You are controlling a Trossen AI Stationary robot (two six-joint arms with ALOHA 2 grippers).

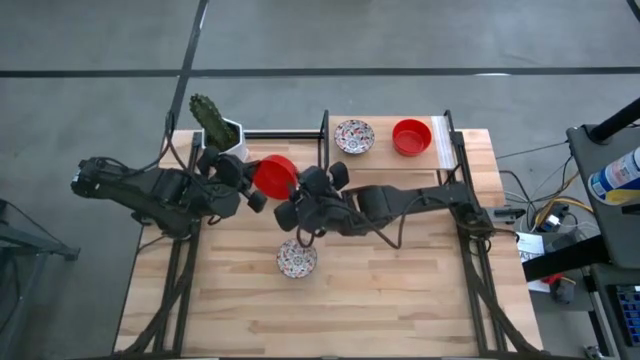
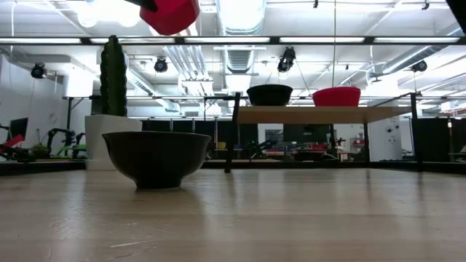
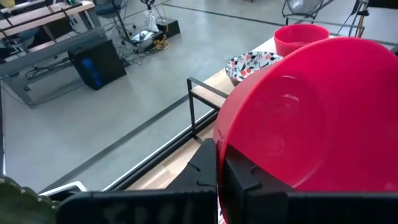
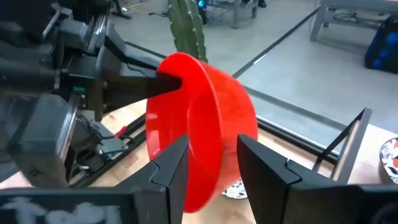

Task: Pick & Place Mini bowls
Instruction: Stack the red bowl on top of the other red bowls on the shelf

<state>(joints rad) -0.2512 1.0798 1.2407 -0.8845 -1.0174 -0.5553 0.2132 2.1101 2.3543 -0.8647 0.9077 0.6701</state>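
Observation:
The tipped red bowl needs to be stacked with the other red bowl on the shelf, so my right gripper should grab it by its rim point(image 4: 217, 165) next.
A glossy red mini bowl point(image 1: 275, 175) is lifted high over the table between both arms, tipped onto its side. My left gripper point(image 3: 219, 163) is shut on its rim. My right gripper point(image 4: 212, 149) is open, with one finger on each side of the bowl's lower wall point(image 4: 208, 180). A patterned mini bowl point(image 1: 297, 258) rests on its base on the table below. Another patterned bowl point(image 1: 354, 136) and a red bowl point(image 1: 411, 136) stand on the raised shelf point(image 1: 385, 160) at the far edge. The other bowls are in view. My left gripper pinches the red bowl's rim point(image 3: 219, 140), with one finger on each side of the wall. It comes roughly level from the table's left. The bowl is lifted clear and tipped on its side, opening toward the left arm point(image 4: 171, 124). Whether my right gripper touches the bowl cannot be told.
A white pot with a green cactus point(image 1: 213, 122) stands at the far left corner, close to the left arm. The shelf's black frame posts point(image 1: 325, 140) rise near the far edge. Bare wood point(image 1: 400, 290) lies toward the near edge and the right.

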